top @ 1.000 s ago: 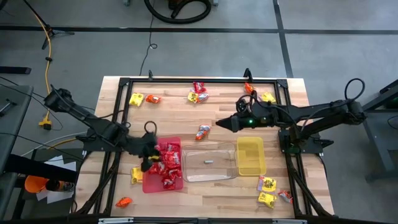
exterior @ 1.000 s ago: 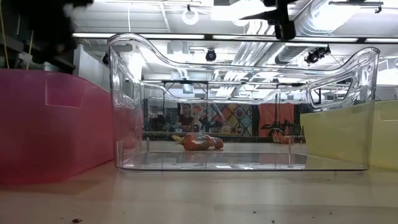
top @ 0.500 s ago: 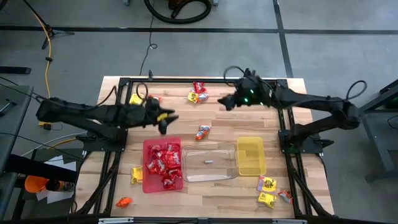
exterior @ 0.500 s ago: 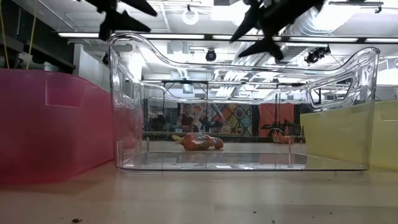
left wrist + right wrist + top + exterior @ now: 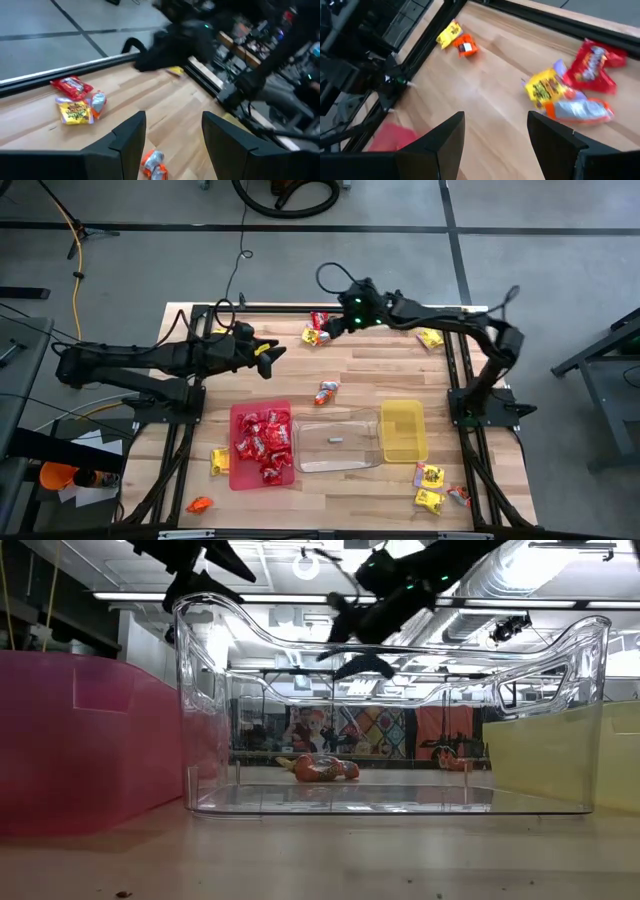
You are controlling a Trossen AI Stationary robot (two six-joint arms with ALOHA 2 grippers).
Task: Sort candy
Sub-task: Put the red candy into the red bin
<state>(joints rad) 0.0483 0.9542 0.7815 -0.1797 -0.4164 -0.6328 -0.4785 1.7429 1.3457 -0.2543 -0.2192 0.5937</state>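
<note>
I need to sort the red candy into the red tray, so I should next grab the candy by its end with my right gripper.
Both grippers hover open and empty above the table's far half. My left gripper [image 5: 268, 352] [image 5: 172, 145] is left of centre, with an orange-and-silver candy [image 5: 154, 165] [image 5: 326, 392] lying below and ahead of it. My right gripper [image 5: 335, 328] [image 5: 495, 145] is beside a far-edge cluster: a red candy [image 5: 592, 62] [image 5: 320, 318], a yellow candy [image 5: 547, 87] [image 5: 312, 335] and an orange-silver candy [image 5: 580, 111]. The red tray [image 5: 236, 470] holds several red candies [image 5: 262, 442]. More candy lies loose on the wood.
The clear tray [image 5: 335, 462] and yellow tray [image 5: 403, 430] stand in a row right of the red tray. Loose candies lie at the far left [image 5: 449, 32], far right [image 5: 430, 337], near left [image 5: 220, 462] [image 5: 200, 504] and near right [image 5: 430, 475]. A black frame [image 5: 300, 308] rims the table.
My left gripper has risen from the red tray and swung toward the far edge, then a little to the right. My right gripper has moved from beyond the clear tray toward the far edge, then left to the candy cluster there. No candy has visibly moved.
</note>
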